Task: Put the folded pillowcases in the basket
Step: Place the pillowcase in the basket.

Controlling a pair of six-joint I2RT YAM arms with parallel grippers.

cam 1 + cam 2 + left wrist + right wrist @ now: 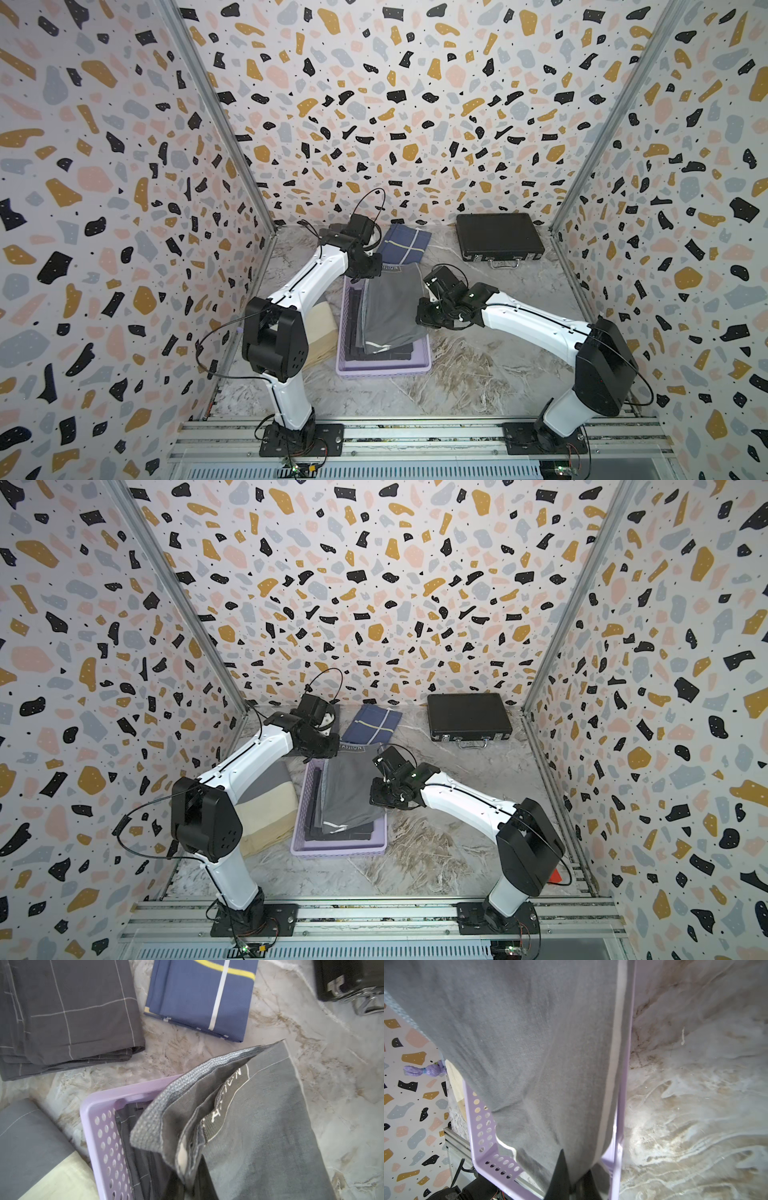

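The grey pillowcase's far corner (280,1046) hangs over the lavender rim (136,1086). My left gripper should keep holding the pillowcase and first move about 5 cm down and about 1 cm back toward my base, so that the printed end is inside the basket before I let go.
A grey folded pillowcase (390,307) (349,787) hangs slanted over the lavender basket (382,369) (336,850), its low end resting on dark folded cloth inside. My left gripper (368,270) (328,746) is shut on the far edge, where a printed band shows. In the left wrist view the bunched hem (182,1126) runs into the left gripper (187,1180), above the basket's perforated wall (104,1136). My right gripper (428,318) (380,798) is shut on the right side edge. In the right wrist view the cloth (529,1043) drapes from the right gripper (575,1180) over the basket rim (481,1136).
A blue folded pillowcase with yellow and white stripes (405,247) (201,999) lies behind the basket. Beside it is a dark grey checked one (68,1014). A black hard case (498,237) sits at the back right. A grey-and-cream folded cloth (266,804) lies left of the basket.
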